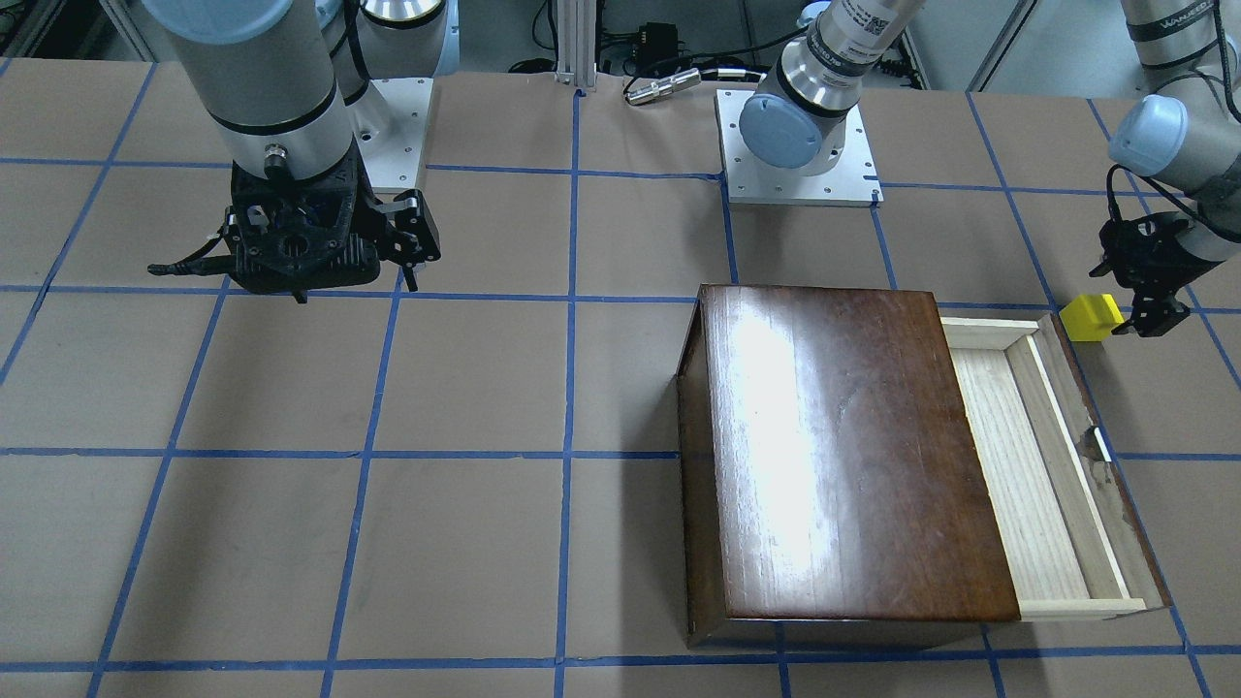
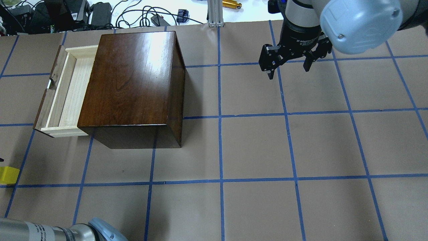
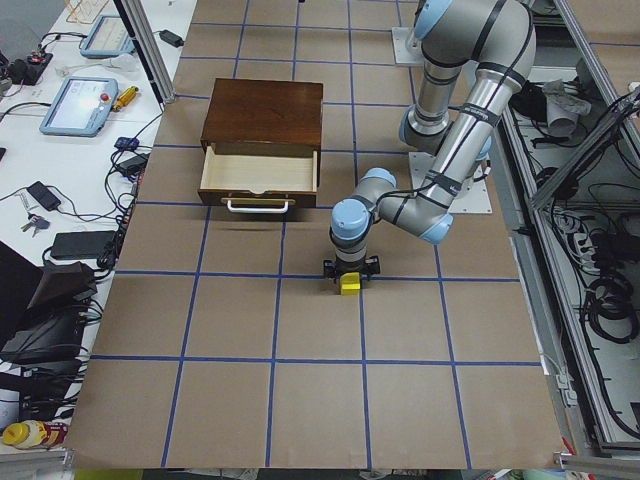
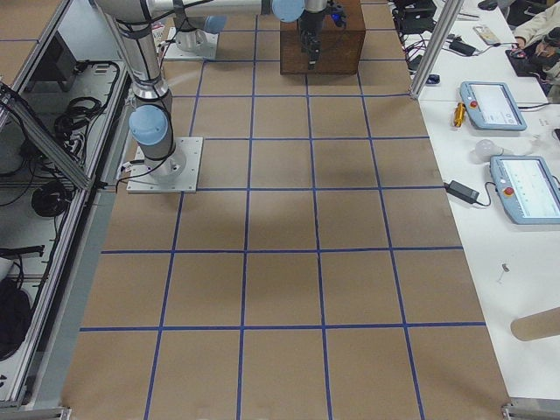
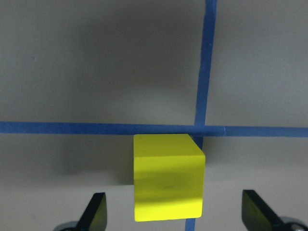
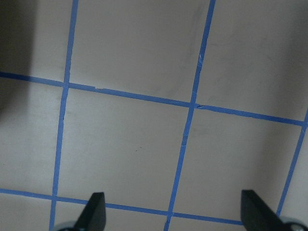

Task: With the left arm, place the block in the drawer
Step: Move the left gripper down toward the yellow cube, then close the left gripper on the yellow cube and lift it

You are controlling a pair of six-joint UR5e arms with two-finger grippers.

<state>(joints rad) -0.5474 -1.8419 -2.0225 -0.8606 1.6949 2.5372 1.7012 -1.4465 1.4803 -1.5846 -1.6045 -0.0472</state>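
Observation:
My left gripper is to place the small yellow block in the drawer [image 1: 1028, 465], so it should grab the block by its opposite sides next.
The yellow block [image 5: 168, 183] rests on the brown table by a blue tape crossing, and also shows in the front view [image 1: 1091, 317] and at the overhead view's left edge [image 2: 8, 174]. My left gripper [image 1: 1149, 320] is open just over it, its fingers [image 5: 96, 214] standing either side of the block with gaps. The drawer [image 1: 1028, 465] is pulled out of the dark-brown box [image 1: 834, 446] and lies empty, a short way from the block. My right gripper [image 2: 289, 63] is open and empty, far from both.
The box [image 2: 133, 80] stands between the two arms, its drawer [image 2: 63, 97] opening toward the left arm's side. The arm base plates [image 1: 800, 145] lie at the robot's edge. Cables and gear lie beyond the far table edge [image 2: 100, 13].

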